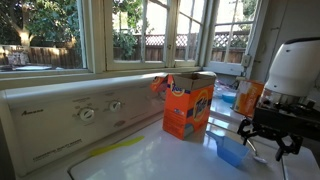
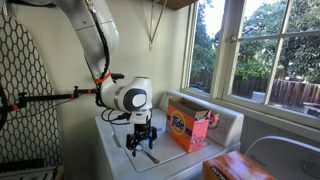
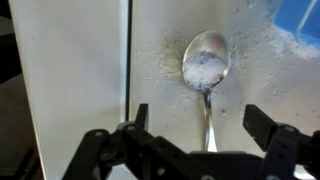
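My gripper should close on the spoon's handle now: the handle is between my gripper's open fingers just below the spoon's bowl, and both its sides are free.
In the wrist view a metal spoon (image 3: 206, 70) lies on the white appliance top with white powder in its bowl, its handle running down between my gripper's (image 3: 205, 122) two fingers. The fingers are spread apart, one on each side of the handle, not touching it. Powder is scattered on the surface around the spoon bowl. In both exterior views the gripper (image 1: 268, 135) (image 2: 140, 138) hangs just above the white top, beside an open orange Tide detergent box (image 1: 188, 104) (image 2: 190, 126).
A blue object (image 1: 231, 150) lies on the top near the gripper. A second orange box (image 1: 249, 96) stands behind. The washer control panel with dials (image 1: 88, 113) runs along the back under windows. A seam (image 3: 128, 60) crosses the top left of the spoon.
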You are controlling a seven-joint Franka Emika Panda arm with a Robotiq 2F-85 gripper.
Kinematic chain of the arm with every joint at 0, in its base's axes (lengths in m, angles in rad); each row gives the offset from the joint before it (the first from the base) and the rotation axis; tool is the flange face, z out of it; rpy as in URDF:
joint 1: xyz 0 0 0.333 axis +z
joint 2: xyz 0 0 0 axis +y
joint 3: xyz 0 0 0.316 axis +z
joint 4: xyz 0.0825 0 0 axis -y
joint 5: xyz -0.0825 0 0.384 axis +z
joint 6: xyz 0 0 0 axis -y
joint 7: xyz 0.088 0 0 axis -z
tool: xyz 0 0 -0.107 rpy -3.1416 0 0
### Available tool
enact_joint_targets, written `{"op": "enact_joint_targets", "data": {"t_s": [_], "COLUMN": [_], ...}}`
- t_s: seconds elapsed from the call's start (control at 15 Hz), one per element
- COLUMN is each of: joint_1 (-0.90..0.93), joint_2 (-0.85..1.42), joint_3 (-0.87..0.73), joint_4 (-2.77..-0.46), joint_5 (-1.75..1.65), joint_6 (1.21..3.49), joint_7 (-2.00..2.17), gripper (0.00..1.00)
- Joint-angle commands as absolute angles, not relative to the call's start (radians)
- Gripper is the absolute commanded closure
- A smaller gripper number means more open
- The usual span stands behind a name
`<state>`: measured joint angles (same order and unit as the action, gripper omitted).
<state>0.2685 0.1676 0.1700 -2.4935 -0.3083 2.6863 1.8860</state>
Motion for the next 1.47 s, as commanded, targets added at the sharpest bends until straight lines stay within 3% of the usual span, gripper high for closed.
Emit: {"op": "enact_joint_targets", "data": {"t_s": [0.0, 0.07, 0.33, 0.4, 0.67, 0.73, 1.4], "joint_1": [0.287, 0.289, 0.292, 0.292, 0.291, 0.291, 0.297], "joint_2": [0.204, 0.207, 0.202, 0.201, 0.196, 0.195, 0.168], "joint_3": [0.154, 0.151, 0.149, 0.149, 0.150, 0.150, 0.141], "joint_4": [-2.467, -2.464, -2.456, -2.456, -2.459, -2.459, -2.471], "joint_5": [-0.294, -0.294, -0.294, -0.295, -0.296, -0.295, -0.314], "joint_6": [2.697, 2.697, 2.698, 2.698, 2.693, 2.693, 2.684], "joint_7": [1.865, 1.864, 1.864, 1.865, 1.863, 1.862, 1.890], "gripper": [0.18, 0.30, 0.53, 0.54, 0.93, 0.99, 0.98]}}
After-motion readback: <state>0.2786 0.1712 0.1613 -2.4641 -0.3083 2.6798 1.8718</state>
